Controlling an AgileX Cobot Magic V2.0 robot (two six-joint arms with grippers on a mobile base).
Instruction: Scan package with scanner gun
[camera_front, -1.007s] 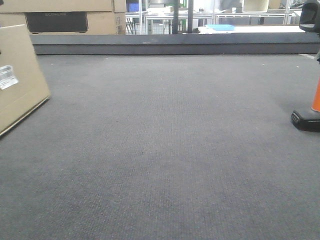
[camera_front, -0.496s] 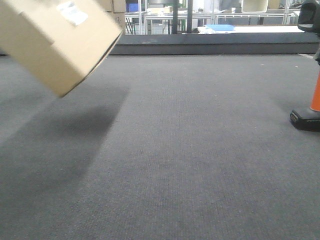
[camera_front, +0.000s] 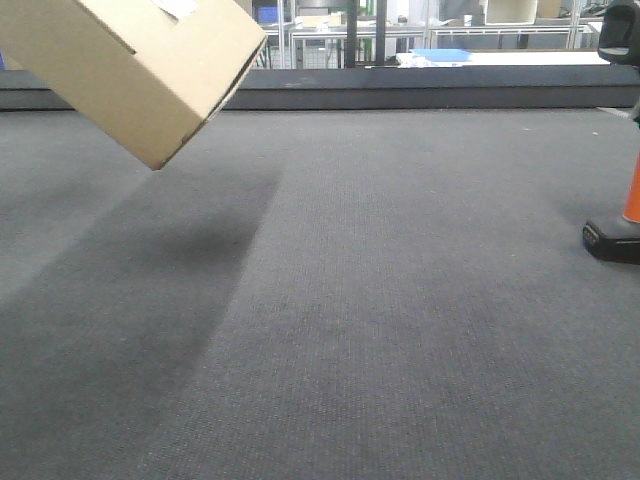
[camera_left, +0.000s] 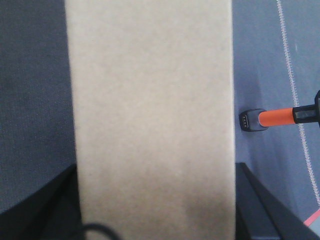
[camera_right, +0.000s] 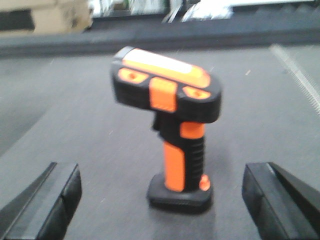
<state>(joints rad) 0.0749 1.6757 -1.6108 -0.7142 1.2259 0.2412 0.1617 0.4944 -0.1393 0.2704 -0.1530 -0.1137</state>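
Observation:
The right gripper grips the scanner gun by its handle just below the head next, to scan the package.
The package, a plain brown cardboard box, hangs tilted in the air at the upper left above the grey mat, casting a shadow below. A corner of its white label shows at the top edge. In the left wrist view the package fills the space between the two dark fingers of my left gripper, which is shut on it. The scanner gun stands upright at the far right. It also shows beyond the box. My right gripper is open, with the scanner gun standing ahead of its spread fingers, untouched.
A dark raised ledge closes the far side of the mat. Behind it are white tables and shelving. Wider brown cartons stand at the back left. A white line runs along the mat near the scanner gun.
The package has left the mat at the left edge, risen, tilted over and drifted right; its shadow has spread across the mat. The scanner gun has stayed put.

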